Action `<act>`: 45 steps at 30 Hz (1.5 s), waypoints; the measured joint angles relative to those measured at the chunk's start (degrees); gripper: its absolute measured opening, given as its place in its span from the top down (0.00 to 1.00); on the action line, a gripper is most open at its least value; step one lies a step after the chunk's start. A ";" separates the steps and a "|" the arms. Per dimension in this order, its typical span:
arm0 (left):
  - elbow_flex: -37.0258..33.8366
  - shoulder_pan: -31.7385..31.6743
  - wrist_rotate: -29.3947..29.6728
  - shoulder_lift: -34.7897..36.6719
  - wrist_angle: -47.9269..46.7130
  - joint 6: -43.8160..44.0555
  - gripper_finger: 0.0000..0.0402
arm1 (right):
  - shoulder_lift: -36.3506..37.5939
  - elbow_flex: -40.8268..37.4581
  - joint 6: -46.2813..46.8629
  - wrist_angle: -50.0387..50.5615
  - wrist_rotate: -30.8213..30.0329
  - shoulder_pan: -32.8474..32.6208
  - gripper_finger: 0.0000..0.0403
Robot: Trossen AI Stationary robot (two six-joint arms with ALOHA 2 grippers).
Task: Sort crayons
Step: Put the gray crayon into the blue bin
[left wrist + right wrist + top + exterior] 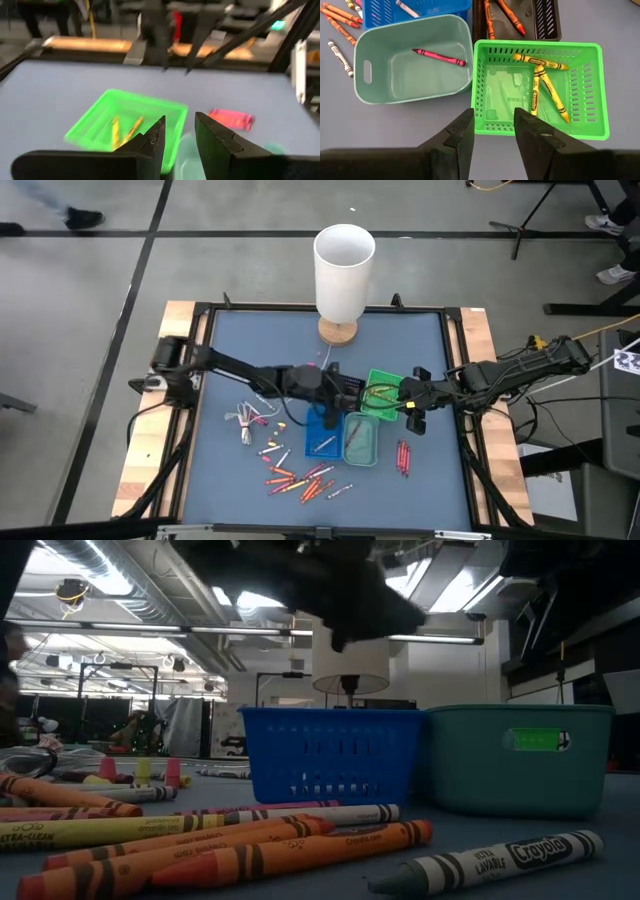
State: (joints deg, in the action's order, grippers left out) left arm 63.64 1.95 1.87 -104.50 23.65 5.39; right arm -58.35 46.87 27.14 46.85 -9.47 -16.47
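My left gripper grabs a gray crayon next, to sort it into the blue bin.
Several loose crayons (pixel 300 478) lie on the blue mat near the front edge, and red ones (pixel 404 456) lie to the right of the trays. The green tray (pixel 540 85) holds yellow crayons (pixel 540 85). The teal tray (pixel 410 60) holds one red crayon (pixel 438 56). Orange crayons (pixel 502 15) lie in the black tray (pixel 547 20), and a pale crayon is in the blue tray (pixel 415 12). My left gripper (pixel 179 132) hovers open over the trays (pixel 350 392), empty. My right gripper (pixel 492 125) hangs open above the green tray's near rim, empty.
A tall white cylinder (pixel 344 265) on a wooden disc stands at the mat's far middle. A thin white cord (pixel 245 420) with a bundled end lies left of the trays. Wooden rails and a black frame border the mat.
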 joint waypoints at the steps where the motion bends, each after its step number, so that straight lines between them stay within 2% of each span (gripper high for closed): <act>1: 0.00 -0.55 -0.02 1.80 -3.88 0.00 0.78 | 0.00 0.00 0.02 0.02 0.00 -0.02 0.66; 5: 0.02 -2.83 0.04 8.72 -19.16 -2.57 0.78 | 0.00 0.00 0.00 -0.15 -0.39 -0.02 0.66; 11: 0.07 -6.72 0.16 15.49 -35.64 -4.48 0.78 | 0.00 0.00 0.01 -0.31 -0.50 0.00 0.66; 18: 0.04 -12.00 0.17 16.46 -52.08 -5.07 0.78 | 0.00 -0.02 0.00 -0.35 -0.54 -0.02 0.66; 23: -0.21 -15.11 0.29 14.90 -60.93 -10.75 0.78 | 0.00 -0.02 0.02 -0.44 -0.54 -0.02 0.66; 30: -6.45 -17.15 0.07 14.55 -59.29 -22.21 0.78 | -0.02 -0.02 0.02 -0.53 -0.57 -0.01 0.66; 34: -11.16 -17.44 -0.05 14.50 -58.67 -22.62 0.78 | -0.02 -0.02 0.02 -0.50 -0.57 0.00 0.66; 42: -20.55 -17.44 -0.17 14.46 -48.99 -22.59 0.78 | -0.02 -0.02 0.02 -0.50 -2.67 0.00 0.66; 45: -22.58 -17.48 -1.99 14.72 -45.88 -22.56 0.78 | -0.02 -0.02 0.02 -0.50 -3.04 0.00 0.66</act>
State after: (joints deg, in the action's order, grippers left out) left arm 41.05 -15.53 -0.13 -89.78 -22.23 -17.17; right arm -58.37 46.85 27.16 46.35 -12.51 -16.48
